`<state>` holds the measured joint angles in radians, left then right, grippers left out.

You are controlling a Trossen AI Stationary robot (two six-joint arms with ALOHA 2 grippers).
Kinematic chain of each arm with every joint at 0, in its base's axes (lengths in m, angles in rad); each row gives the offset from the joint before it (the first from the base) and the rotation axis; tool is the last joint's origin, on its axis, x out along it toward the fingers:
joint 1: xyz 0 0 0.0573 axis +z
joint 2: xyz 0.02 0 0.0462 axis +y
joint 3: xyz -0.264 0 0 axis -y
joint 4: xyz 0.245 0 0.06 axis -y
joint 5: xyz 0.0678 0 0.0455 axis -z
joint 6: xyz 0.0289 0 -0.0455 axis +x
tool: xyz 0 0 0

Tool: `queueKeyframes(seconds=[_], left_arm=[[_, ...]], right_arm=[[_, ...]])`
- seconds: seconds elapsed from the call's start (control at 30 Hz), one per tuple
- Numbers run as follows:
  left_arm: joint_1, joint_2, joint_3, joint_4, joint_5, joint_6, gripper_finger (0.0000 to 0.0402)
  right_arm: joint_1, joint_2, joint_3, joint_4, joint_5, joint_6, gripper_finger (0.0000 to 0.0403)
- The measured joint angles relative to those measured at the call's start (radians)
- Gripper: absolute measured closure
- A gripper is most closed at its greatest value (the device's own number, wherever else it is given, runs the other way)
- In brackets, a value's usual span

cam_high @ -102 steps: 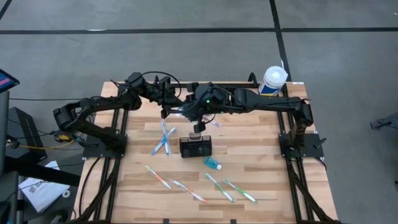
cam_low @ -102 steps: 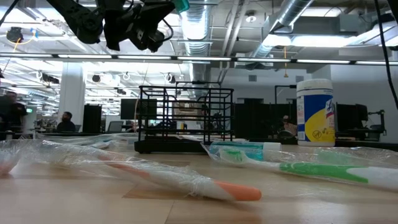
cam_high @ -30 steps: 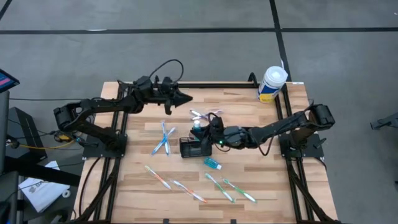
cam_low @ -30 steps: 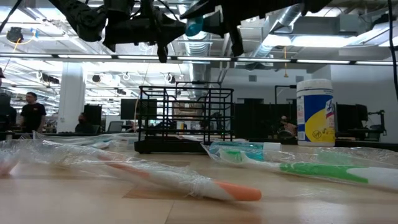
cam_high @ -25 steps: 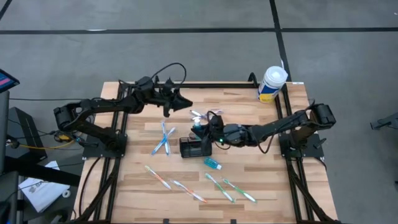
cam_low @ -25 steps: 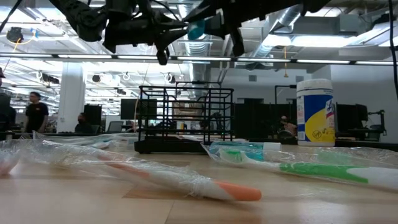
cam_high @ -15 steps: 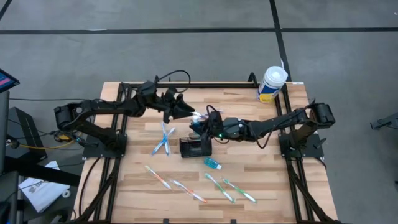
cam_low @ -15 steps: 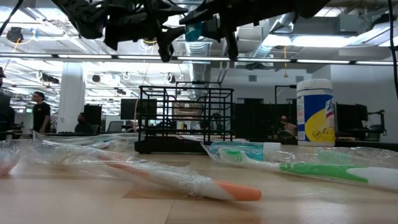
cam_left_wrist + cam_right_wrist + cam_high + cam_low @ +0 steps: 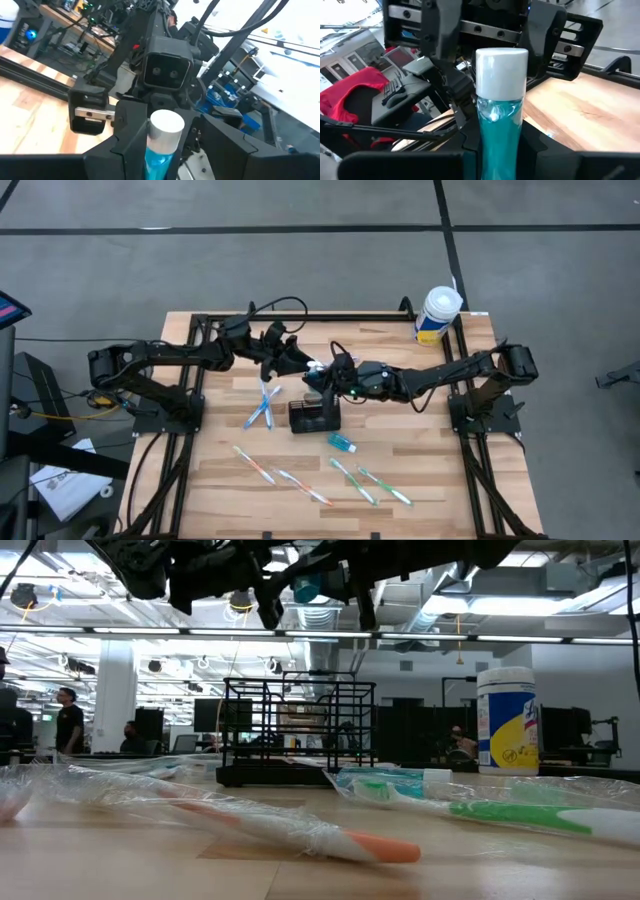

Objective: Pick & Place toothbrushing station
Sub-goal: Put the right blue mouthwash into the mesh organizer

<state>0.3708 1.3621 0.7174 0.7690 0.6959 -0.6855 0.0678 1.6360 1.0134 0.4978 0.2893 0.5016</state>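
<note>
The small blue bottle should go in the black wire basket (image 9: pixel 314 418). My left gripper should next grab it at its end, by its white cap (image 9: pixel 315 366).
The toothbrushing station (image 9: pixel 314 416), a small black wire basket, stands on the table's middle; the low view shows it too (image 9: pixel 297 730). Above its far side my right gripper (image 9: pixel 320 374) is shut on a small bottle (image 9: pixel 500 115) of blue liquid with a white cap (image 9: pixel 501 65). My left gripper (image 9: pixel 299 364) is open and faces it. Its two fingers (image 9: pixel 438 31) stand on either side of the cap end without visibly touching it. The left wrist view shows the cap (image 9: pixel 165 123) between those fingers. My right gripper pinches the bottle's blue body (image 9: pixel 498 131) between its two fingers. The fingers come about level from the table's right and lie along the bottle. The capped end sticks out past the fingertips toward my left gripper. The bottle is lifted clear, above the basket.
A second small blue bottle (image 9: pixel 342 443) lies just near of the basket. Wrapped toothbrushes lie to its left (image 9: pixel 262 402) and along the near side (image 9: pixel 282 475) (image 9: pixel 371 480). A white-and-yellow wipes tub (image 9: pixel 438 312) stands at the far right corner.
My left gripper has moved toward the table's right and near side, up to the held bottle, and has opened around its cap end. My right gripper has carried the bottle a little toward the far side, meeting it.
</note>
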Motion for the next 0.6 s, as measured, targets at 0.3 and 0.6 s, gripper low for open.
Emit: queueKeyframes(seconds=[0.3,0.6], left_arm=[[-0.022,0.000,0.000,-0.003,-0.015,0.026,0.0234],[-0.023,0.000,0.000,-0.012,-0.042,0.059,0.0292]], right_arm=[[-0.017,0.000,0.000,0.015,-0.030,-0.005,0.0347],[-0.024,0.000,0.001,0.021,-0.047,-0.003,0.0347]])
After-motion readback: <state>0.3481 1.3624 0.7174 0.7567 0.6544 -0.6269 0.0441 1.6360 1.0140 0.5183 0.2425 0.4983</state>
